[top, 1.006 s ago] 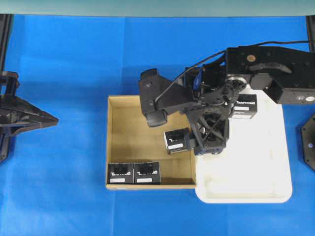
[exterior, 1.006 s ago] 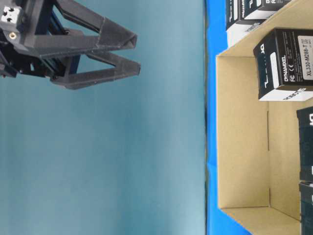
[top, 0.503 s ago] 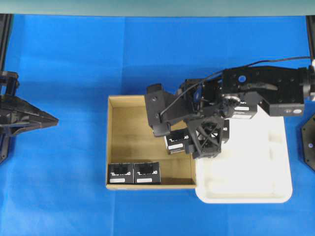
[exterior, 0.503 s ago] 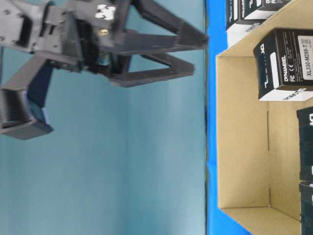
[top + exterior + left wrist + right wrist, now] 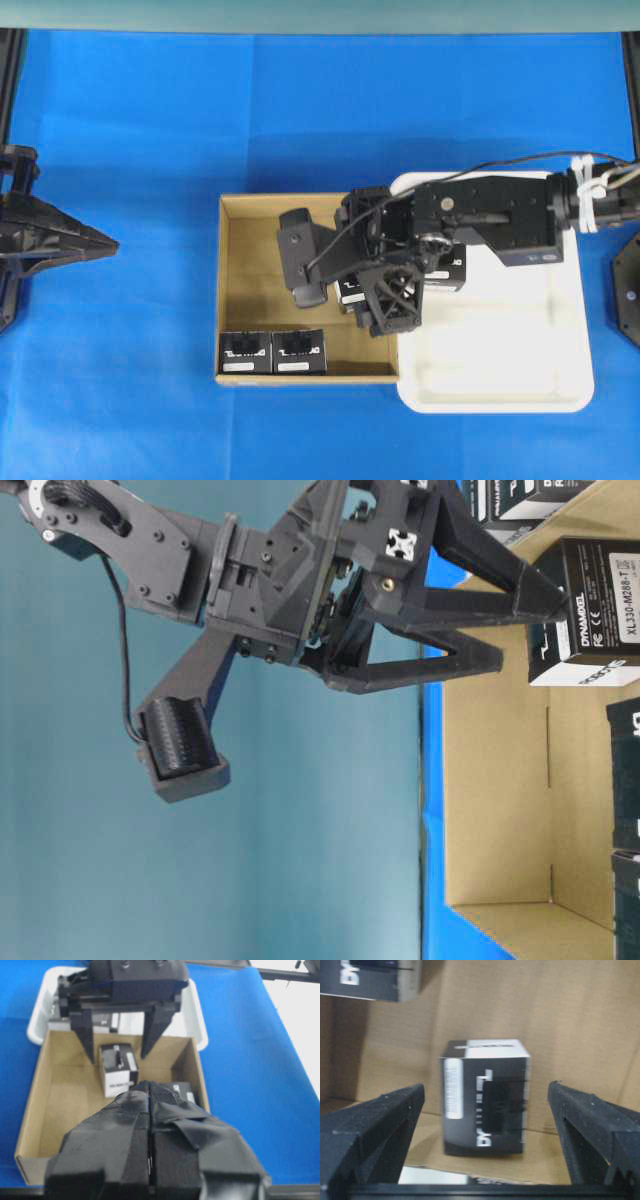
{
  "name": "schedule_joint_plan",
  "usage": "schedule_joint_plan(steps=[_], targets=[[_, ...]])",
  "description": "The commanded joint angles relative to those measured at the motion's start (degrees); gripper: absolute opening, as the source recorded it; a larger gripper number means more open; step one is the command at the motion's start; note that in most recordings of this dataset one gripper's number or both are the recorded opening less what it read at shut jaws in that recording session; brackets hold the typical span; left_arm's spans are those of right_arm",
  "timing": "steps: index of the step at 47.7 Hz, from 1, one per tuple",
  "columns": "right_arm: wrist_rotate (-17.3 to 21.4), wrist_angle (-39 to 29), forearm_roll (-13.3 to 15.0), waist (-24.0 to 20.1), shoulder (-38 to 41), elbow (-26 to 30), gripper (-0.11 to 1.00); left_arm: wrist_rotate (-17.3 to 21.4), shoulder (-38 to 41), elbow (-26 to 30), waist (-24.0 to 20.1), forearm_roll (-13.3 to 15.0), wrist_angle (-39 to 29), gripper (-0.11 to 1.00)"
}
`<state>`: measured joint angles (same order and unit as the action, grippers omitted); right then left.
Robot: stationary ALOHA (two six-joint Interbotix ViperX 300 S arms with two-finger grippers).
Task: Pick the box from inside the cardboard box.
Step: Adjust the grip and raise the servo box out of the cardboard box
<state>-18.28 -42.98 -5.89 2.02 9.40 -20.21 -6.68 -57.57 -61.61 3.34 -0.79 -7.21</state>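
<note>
It isn't time for my right gripper to close yet: my fingers are above the black carton [image 5: 485, 1105] and would miss the carton. I should first lower my right gripper.
The box [image 5: 485, 1097], a small black carton with white lettering, stands near the right wall of the brown cardboard box [image 5: 250, 280]. My right gripper [image 5: 486, 1089] is open and held over this carton [image 5: 590, 610], with its fingers still above the carton and not yet down at its sides. In the overhead view the right gripper [image 5: 375, 295] hides most of the carton [image 5: 350, 292]. From the left wrist view the same carton [image 5: 117, 1067] shows between the right fingers [image 5: 87, 1035]. My left gripper [image 5: 149, 1090] is shut and empty, far to the left [image 5: 105, 242].
Two more black cartons [image 5: 272, 352] lie side by side at the cardboard box's front left wall. A white plastic tray [image 5: 520, 380] adjoins the box on the right and holds more black cartons [image 5: 445, 272]. Blue cloth [image 5: 120, 380] covers the table.
The right arm has swung left and come down from above the tray edge, so its open fingers are now just above the carton. The left arm has not moved.
</note>
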Motion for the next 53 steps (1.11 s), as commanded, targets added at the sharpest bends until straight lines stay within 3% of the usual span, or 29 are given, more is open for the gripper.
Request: schedule_joint_plan(steps=[1,19,42,48,53], targets=[[-0.1,0.7,0.2,-0.1,1.1,-0.7,1.00,-0.1,0.4,1.3,0.1,-0.2,0.3,-0.07],[0.1,4.4,-0.6,-0.6,4.1,-2.9,1.00,0.0,0.4,1.2,0.0,-0.2,0.3,-0.07],[1.1,4.0,-0.7,-0.9,4.0,-1.8,0.99,0.0,0.4,1.2,-0.1,-0.2,0.3,-0.07],[0.9,2.3,-0.6,-0.9,3.6,-1.2,0.90,0.0,0.1,1.4,-0.4,-0.2,0.3,-0.07],[0.5,1.1,-0.6,-1.1,3.5,-1.1,0.75,0.0,-0.1,1.4,-0.4,-0.2,0.3,-0.07]])
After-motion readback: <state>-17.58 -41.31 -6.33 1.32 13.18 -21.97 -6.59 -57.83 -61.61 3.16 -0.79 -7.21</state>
